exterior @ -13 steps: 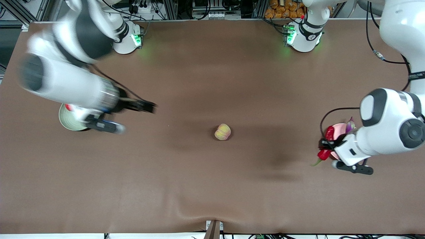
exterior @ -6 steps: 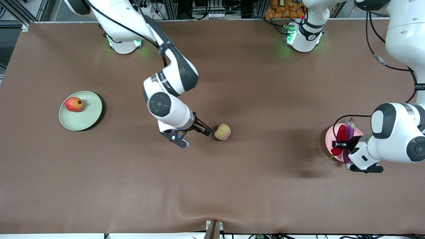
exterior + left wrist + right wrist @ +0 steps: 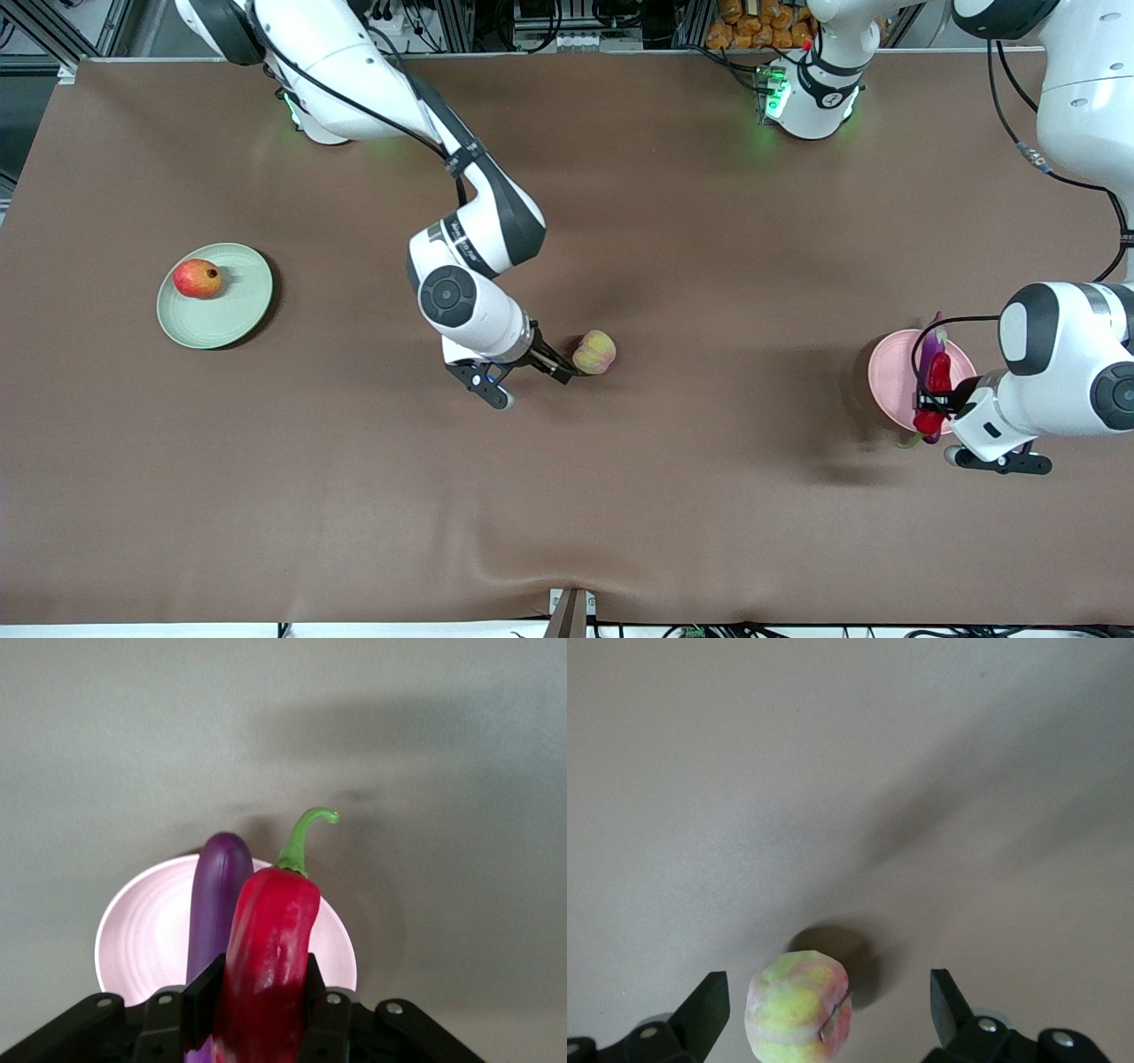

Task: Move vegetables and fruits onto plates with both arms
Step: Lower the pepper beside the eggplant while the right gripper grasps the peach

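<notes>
The peach (image 3: 594, 352) needs to go to the green plate (image 3: 232, 301) beside the red apple, so my right gripper next needs to pick up the peach by its round sides.
The pale yellow-pink peach (image 3: 594, 352) lies mid-table; in the right wrist view it (image 3: 799, 1008) sits between the wide-open fingers. My right gripper (image 3: 558, 365) is open, low beside the peach. My left gripper (image 3: 930, 409) is shut on the red chili pepper (image 3: 935, 390), holding it over the pink plate (image 3: 890, 377). The left wrist view shows the chili (image 3: 266, 966) clamped between the fingers above the purple eggplant (image 3: 213, 904), which lies on the pink plate (image 3: 142, 939). The red apple (image 3: 197, 278) sits on the green plate (image 3: 232, 301) toward the right arm's end.
Brown cloth covers the table (image 3: 567, 496). Both arm bases with green lights (image 3: 778, 97) stand along the edge farthest from the front camera. A fold in the cloth (image 3: 532, 549) lies near the edge closest to the front camera.
My right arm swung from the green plate to the peach and lowered beside it, open. My left gripper carried the chili from the plate's rim to over the plate.
</notes>
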You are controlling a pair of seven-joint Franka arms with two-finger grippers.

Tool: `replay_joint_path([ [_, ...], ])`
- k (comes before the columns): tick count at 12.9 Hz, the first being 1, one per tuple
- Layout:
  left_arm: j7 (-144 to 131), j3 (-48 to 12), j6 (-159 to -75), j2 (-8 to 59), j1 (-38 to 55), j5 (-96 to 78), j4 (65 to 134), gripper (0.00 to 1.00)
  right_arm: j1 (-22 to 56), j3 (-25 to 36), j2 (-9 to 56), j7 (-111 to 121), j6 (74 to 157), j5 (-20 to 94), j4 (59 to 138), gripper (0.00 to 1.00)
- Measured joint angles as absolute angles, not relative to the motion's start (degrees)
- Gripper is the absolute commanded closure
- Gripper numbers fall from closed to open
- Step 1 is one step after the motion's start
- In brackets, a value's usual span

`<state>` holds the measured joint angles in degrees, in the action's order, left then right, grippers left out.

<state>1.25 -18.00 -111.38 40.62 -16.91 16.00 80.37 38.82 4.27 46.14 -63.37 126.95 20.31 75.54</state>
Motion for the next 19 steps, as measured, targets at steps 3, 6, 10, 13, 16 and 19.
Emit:
replay_joint_path([
  [3, 1.27, -18.09, -115.42, 40.63, -16.77, 16.19, 82.19, 0.64, 40.52, 3.75, 49.25, -66.39, 128.44, 20.37, 72.67, 0.00],
  [6, 0.88, -18.19, -120.26, 40.12, -16.71, 16.56, 86.17, 0.64, 41.46, 3.03, 50.78, -68.29, 129.33, 20.38, 70.77, 0.00],
  [10, -2.67, -18.18, -131.37, 35.12, -16.99, 20.73, 96.69, 0.64, 43.24, 2.87, 53.21, -69.58, 131.99, 20.38, 70.50, 0.00],
  [13, -3.42, -17.99, -141.45, 32.22, -19.39, 24.71, 104.32, 0.64, 44.06, 2.87, 54.75, -69.74, 132.55, 20.38, 69.86, 0.00],
  [16, -3.42, -17.90, -151.42, 31.89, -22.99, 28.73, 109.45, 0.63, 44.46, 2.87, 54.95, -70.32, 133.17, 20.38, 69.67, 0.31],
  [19, -3.63, -18.05, -153.23, 31.81, -23.81, 29.16, 111.20, 0.59, 45.10, 2.88, 56.30, -70.64, 134.63, 20.36, 69.65, 0.89],
])
